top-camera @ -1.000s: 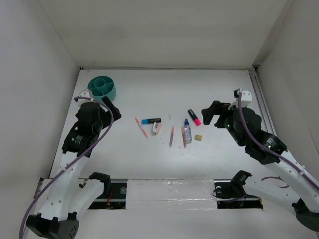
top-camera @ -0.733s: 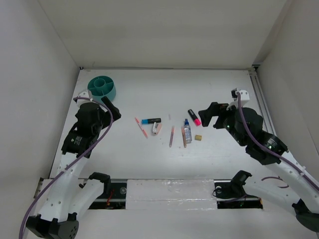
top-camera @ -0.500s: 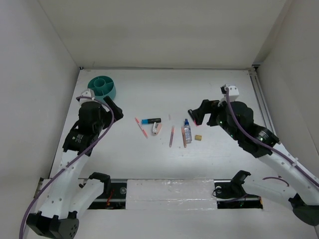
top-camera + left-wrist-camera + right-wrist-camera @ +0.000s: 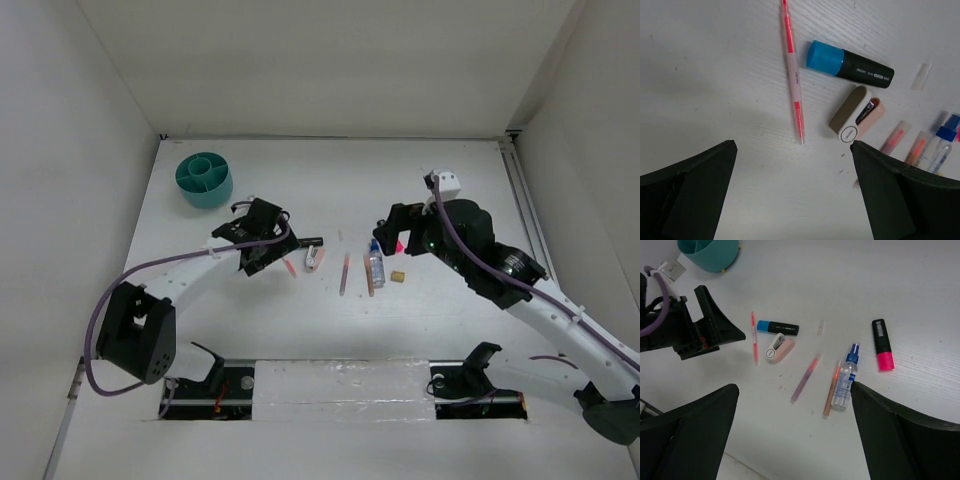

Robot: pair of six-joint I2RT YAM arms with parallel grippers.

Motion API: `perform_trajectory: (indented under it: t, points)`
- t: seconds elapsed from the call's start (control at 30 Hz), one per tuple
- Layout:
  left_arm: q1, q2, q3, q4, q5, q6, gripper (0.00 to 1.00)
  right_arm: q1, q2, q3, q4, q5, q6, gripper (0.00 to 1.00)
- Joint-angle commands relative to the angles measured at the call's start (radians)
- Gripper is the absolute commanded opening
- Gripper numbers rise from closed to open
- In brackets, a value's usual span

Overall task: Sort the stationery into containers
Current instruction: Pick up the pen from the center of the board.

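My left gripper reaches the salmon-pink pen next. It then grabs the pen's pale body (image 4: 288, 265) (image 4: 795, 92), leaving the pen's red tip free to take the clear cap.
The stationery lies in a row mid-table: a salmon-pink pen (image 4: 794, 75), a black marker with a blue end (image 4: 850, 65), a pink-white stapler (image 4: 857, 116), two more pens (image 4: 807, 377) (image 4: 831, 390), a clear blue-capped bottle (image 4: 846, 380), a black marker with a pink end (image 4: 882, 344) and a tan block (image 4: 397, 275). The teal tub (image 4: 204, 178) stands at the far left. My left gripper (image 4: 792, 145) is open and empty, just on the near side of the pink pen's tip. My right gripper (image 4: 795, 387) is open and empty above the pens and bottle.
White walls close in the table on the left, back and right. The left arm's cable and gripper body (image 4: 705, 332) show in the right wrist view, near the pink pen. A small clear cap (image 4: 923, 76) lies past the stapler.
My left gripper has swung right, away from the tub, to the pink pen and blue marker. My right gripper has moved left over the pink marker and bottle.
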Motion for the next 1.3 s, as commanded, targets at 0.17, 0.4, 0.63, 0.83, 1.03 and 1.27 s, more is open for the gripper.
perform_trajectory:
  t: [0.17,0.4,0.63,0.83,1.03,1.27]
  points:
    - [-0.003,0.139,-0.036,0.100,-0.039,-0.129,0.94,0.005,-0.059,-0.023,0.047,-0.032,-0.010,1.00]
    - [-0.024,0.222,0.002,0.035,-0.091,-0.154,0.94,0.005,-0.079,-0.053,0.066,-0.041,-0.010,1.00]
    - [-0.033,0.257,0.036,-0.013,-0.134,-0.183,0.81,0.005,-0.079,-0.063,0.088,-0.061,-0.010,1.00]
    - [-0.033,0.320,0.092,-0.079,-0.163,-0.201,0.76,0.005,-0.108,-0.072,0.088,-0.070,-0.010,1.00]
    - [-0.033,0.356,0.103,-0.079,-0.154,-0.201,0.63,0.005,-0.137,-0.092,0.117,-0.081,-0.001,1.00]
    - [-0.033,0.415,0.123,-0.079,-0.145,-0.192,0.53,0.005,-0.146,-0.092,0.117,-0.090,-0.001,1.00]
